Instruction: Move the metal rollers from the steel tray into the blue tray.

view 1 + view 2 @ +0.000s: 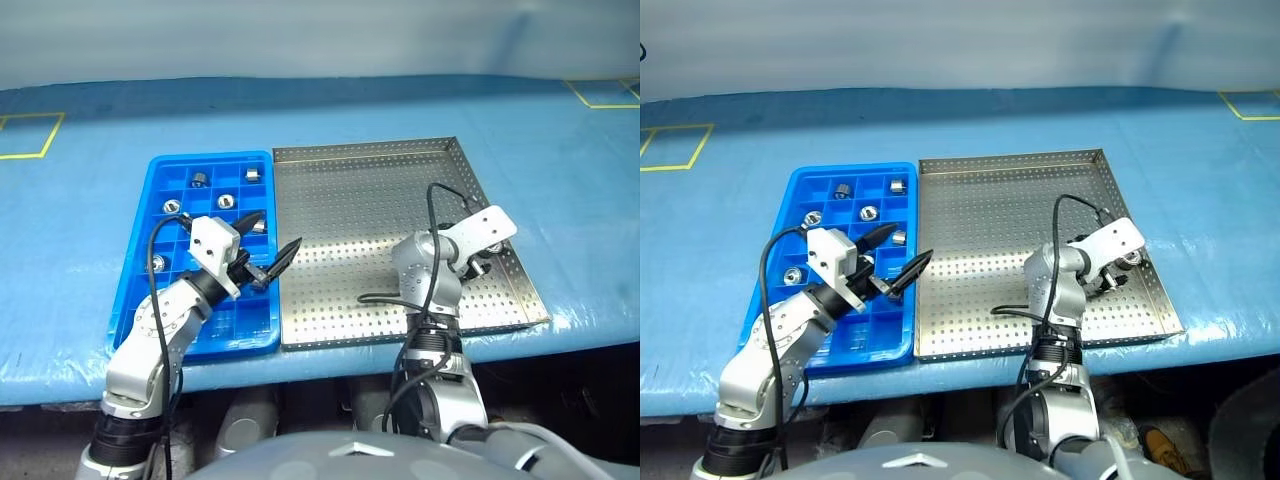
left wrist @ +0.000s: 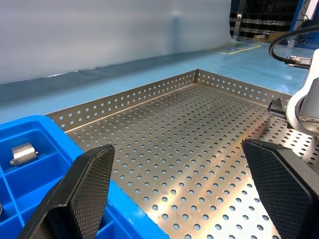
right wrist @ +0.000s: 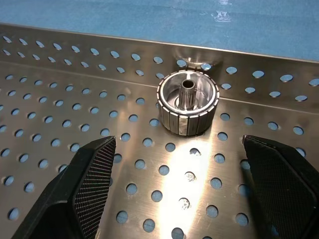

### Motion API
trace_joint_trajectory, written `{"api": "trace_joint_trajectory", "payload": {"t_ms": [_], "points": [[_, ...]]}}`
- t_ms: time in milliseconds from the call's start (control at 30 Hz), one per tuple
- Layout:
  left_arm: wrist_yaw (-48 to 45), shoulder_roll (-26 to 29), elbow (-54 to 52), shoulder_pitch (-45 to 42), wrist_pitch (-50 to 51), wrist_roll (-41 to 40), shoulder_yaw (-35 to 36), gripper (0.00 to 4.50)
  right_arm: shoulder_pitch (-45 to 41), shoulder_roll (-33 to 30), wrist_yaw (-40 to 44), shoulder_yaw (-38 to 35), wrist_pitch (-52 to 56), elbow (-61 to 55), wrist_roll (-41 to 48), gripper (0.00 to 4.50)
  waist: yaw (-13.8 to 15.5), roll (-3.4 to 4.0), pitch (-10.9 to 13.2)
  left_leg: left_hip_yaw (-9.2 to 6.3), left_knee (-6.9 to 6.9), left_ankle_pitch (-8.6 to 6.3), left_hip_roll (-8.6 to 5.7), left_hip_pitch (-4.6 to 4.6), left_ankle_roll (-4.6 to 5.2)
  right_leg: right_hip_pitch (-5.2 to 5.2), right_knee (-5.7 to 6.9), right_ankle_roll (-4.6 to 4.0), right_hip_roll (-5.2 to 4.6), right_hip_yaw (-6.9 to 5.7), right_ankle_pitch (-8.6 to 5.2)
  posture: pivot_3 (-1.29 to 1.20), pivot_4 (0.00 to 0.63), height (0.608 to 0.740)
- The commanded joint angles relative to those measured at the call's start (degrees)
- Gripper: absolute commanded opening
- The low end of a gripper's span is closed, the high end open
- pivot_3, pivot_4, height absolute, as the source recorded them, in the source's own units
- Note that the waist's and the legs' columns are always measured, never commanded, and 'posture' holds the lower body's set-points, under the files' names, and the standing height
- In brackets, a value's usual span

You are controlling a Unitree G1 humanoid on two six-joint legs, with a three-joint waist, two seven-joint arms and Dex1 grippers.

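My fingers are still short of the metal roller, so it is too early to close. My right gripper should move about 4 cm toward the roller at the steel tray's right side first, then close on it.
One metal roller (image 3: 188, 102), a shiny ribbed ring with a dark centre hole, stands on the steel tray (image 1: 370, 220) against its perforated right rim. My right gripper (image 3: 178, 142) is open, tilted down at the roller, which sits just beyond its fingertips and untouched. The same roller (image 1: 1132, 261) shows beside the right wrist. Left of the steel tray lies the blue tray (image 1: 210, 157), with several rollers (image 1: 226, 202) in its far compartments. My left gripper (image 1: 280, 230) hovers open and empty over the seam between the two trays.
Both trays rest on a table under a blue cover (image 1: 560, 180), near its front edge. Yellow tape squares mark the far left (image 1: 30, 135) and far right (image 1: 605, 92). A black cable (image 1: 435, 200) loops above my right wrist.
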Motion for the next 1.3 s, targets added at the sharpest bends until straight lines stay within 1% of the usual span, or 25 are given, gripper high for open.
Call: {"api": "trace_joint_trajectory", "payload": {"t_ms": [33, 300, 533, 633, 1100, 1300], "points": [[-0.1, -0.5, -1.8, 0.0, -1.1, -0.6, 0.2, 4.5, -5.9, 5.2, 0.4, -0.8, -2.3, 0.9, 0.1, 4.31, 0.0, 0.0, 0.0, 0.0, 0.0, 0.0, 0.0, 0.0, 0.0, 0.0, 0.0, 0.0, 0.0, 0.0, 0.0, 0.05, 0.15, 0.74], [-0.1, -0.8, -2.0, 0.3, -1.2, -0.8, 0.6, 4.5, -8.0, 3.2, -0.2, -2.9, -3.9, 3.9, -0.4, 4.31, 0.2, 0.01, 0.0, 0.02, 0.0, 0.0, 0.0, 0.0, 0.01, 0.0, 0.0, 0.01, 0.01, 0.03, 0.02, 0.05, 0.15, 0.74], [0.0, -1.2, -2.1, 0.5, -1.2, -0.9, 0.6, 4.5, -8.6, 3.5, -2.2, -4.0, -3.2, 3.2, -0.8, 4.31, 0.3, 0.01, 0.0, 0.07, 0.0, -0.02, -0.01, 0.01, 0.05, -0.01, 0.0, 0.01, 0.01, 0.1, 0.02, 0.06, 0.15, 0.74], [0.1, -1.4, -2.1, 0.5, -1.2, -0.9, 0.7, 4.5, -8.6, 3.4, -1.9, -3.6, -3.2, 3.0, -1.1, 4.31, 0.2, 0.01, 0.0, 0.09, 0.0, -0.02, -0.01, 0.02, 0.05, -0.01, 0.0, 0.01, 0.01, 0.12, 0.03, 0.06, 0.15, 0.74], [0.2, -1.9, -2.3, 0.7, -1.2, -0.9, 0.9, 4.5, -12.0, -1.1, -0.6, -8.2, -6.0, 11.5, -1.8, 4.31, 0.3, 0.02, 0.0, 0.22, 0.01, -0.04, -0.01, 0.05, 0.1, -0.01, 0.0, 0.06, 0.03, 0.26, 0.07, 0.06, 0.15, 0.74], [0.3, -2.0, -2.4, 1.2, -1.2, -1.0, 1.3, 4.5, -11.9, -1.5, -2.0, -9.6, -5.7, 11.2, -2.9, 4.31, 0.3, 0.03, 0.0, 0.28, 0.01, -0.06, -0.01, 0.05, 0.14, -0.02, -0.01, 0.08, 0.03, 0.32, 0.08, 0.06, 0.15, 0.74]]}}
